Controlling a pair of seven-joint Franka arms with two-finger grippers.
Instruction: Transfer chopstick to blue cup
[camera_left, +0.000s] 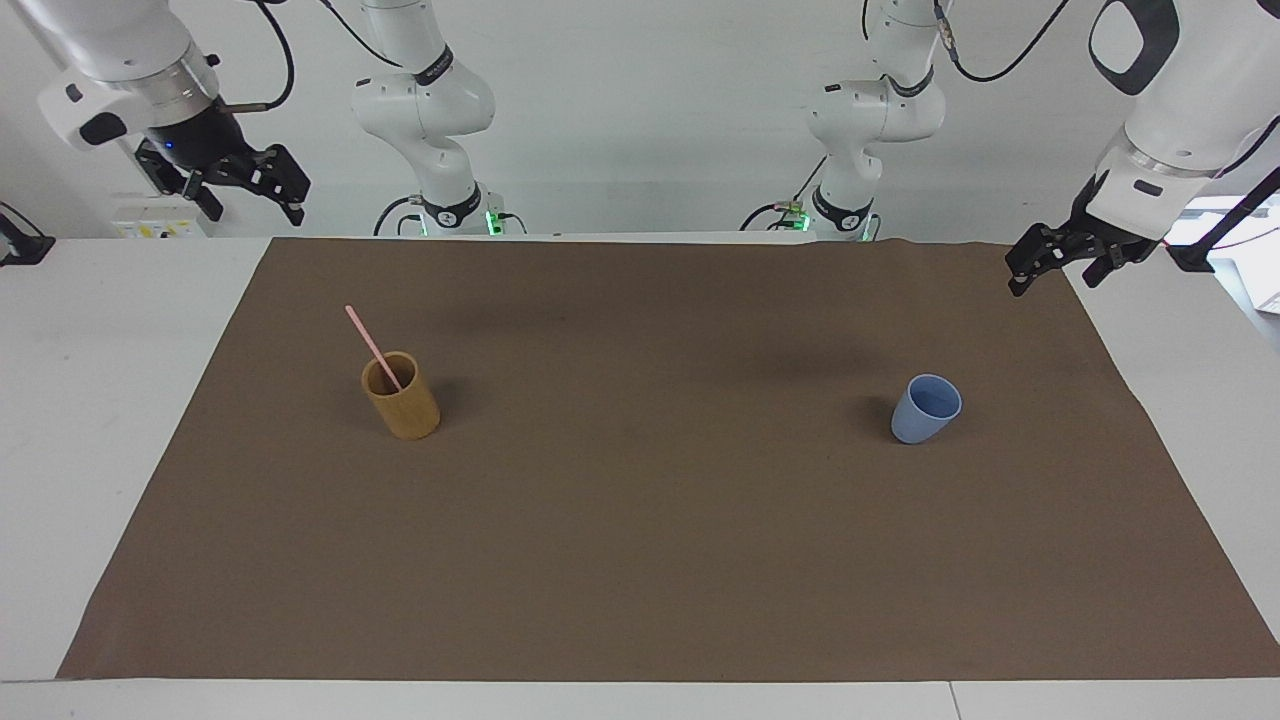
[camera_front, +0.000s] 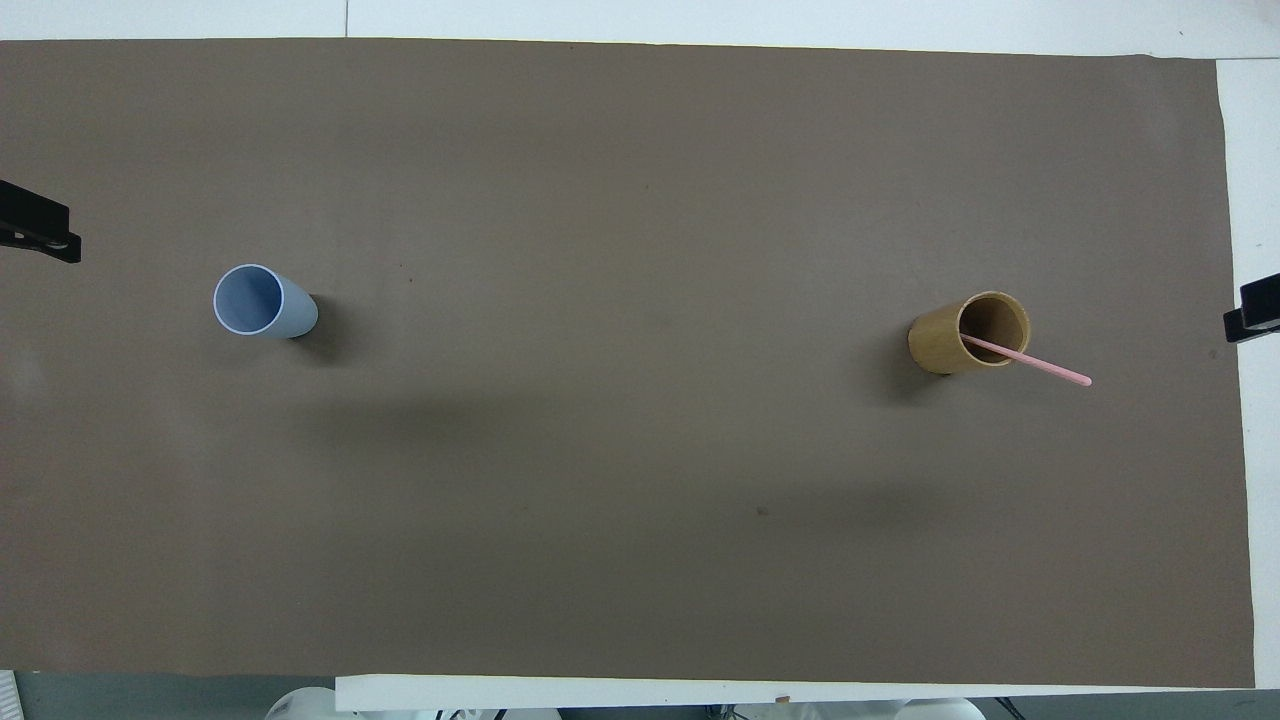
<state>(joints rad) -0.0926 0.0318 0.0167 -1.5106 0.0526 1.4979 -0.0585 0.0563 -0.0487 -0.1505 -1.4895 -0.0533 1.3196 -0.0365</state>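
Note:
I will grab the pale pink chopstick by its top end (camera_front: 1081, 378) with my right gripper next. Then I can transfer the chopstick into the blue cup (camera_front: 264, 300).
A pale pink chopstick (camera_left: 368, 343) stands in the tan bamboo cup (camera_left: 404, 406), leaning out over its rim toward the right arm's end of the table; it also shows in the overhead view (camera_front: 1040, 364). The light blue cup (camera_left: 925, 409) stands upright and empty toward the left arm's end, and shows in the overhead view (camera_front: 262, 302). My right gripper (camera_left: 255, 210) hangs open and empty, raised near the middle of the mat's side edge. My left gripper (camera_left: 1055, 283) is open and empty, over the mat's other side, well away from the robots' edge. Both arms wait.
A brown mat (camera_left: 640, 560) covers most of the white table (camera_left: 90, 400). The bamboo cup (camera_front: 968, 334) and the blue cup stand far apart on it. The grippers' tips show at the overhead view's side edges, left (camera_front: 40, 235) and right (camera_front: 1252, 315).

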